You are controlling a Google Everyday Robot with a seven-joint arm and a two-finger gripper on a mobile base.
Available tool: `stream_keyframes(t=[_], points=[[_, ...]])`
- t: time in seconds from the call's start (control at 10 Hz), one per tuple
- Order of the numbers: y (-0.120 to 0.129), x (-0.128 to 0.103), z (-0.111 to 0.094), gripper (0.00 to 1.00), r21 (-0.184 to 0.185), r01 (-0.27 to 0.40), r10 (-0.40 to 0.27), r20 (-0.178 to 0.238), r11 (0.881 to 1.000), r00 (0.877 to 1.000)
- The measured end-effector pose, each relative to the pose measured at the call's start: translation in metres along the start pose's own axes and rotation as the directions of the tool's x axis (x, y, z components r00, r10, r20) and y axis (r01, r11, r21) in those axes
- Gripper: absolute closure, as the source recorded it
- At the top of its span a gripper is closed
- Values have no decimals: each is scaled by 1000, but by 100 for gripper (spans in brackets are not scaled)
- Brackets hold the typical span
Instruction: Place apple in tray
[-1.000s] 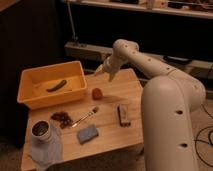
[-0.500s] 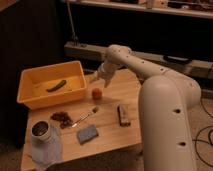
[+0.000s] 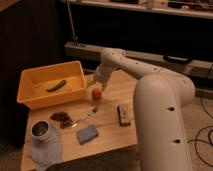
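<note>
My gripper grips the apple's round sides next, to place the apple (image 3: pixel 96 93) in the tray.
The apple (image 3: pixel 96 93), small and orange-red, rests on the wooden table (image 3: pixel 112 135) just right of the tray's near corner. The tray (image 3: pixel 31 100) is a big yellow bin at the table's back left, and a green curved item (image 3: pixel 56 86) lies inside it. My gripper (image 3: pixel 97 84) hangs directly over the apple, almost touching its top, pointing down and open. The apple stays on the table, with nothing gripping it. My white arm (image 3: pixel 150 95) arcs in from the right.
A dark reddish-brown clump (image 3: pixel 62 118), a metal cup (image 3: pixel 40 130) on a blue cloth (image 3: pixel 47 149), a blue sponge (image 3: pixel 87 134), a thin utensil (image 3: pixel 85 118) and a dark rectangular block (image 3: pixel 123 114) lie on the table. Dark shelving stands behind.
My gripper has swung left and come down from beside the tray's right wall to just above the apple. The apple has not moved.
</note>
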Motion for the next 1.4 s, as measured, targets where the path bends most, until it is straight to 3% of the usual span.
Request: stream_keyframes(t=[0.3, 0.9, 1.4], points=[[-12, 0, 22, 35, 50, -40, 42, -28, 998, 999], [-23, -11, 38, 35, 112, -70, 73, -27, 991, 997], [-33, -15, 50, 35, 124, -71, 76, -33, 990, 997]])
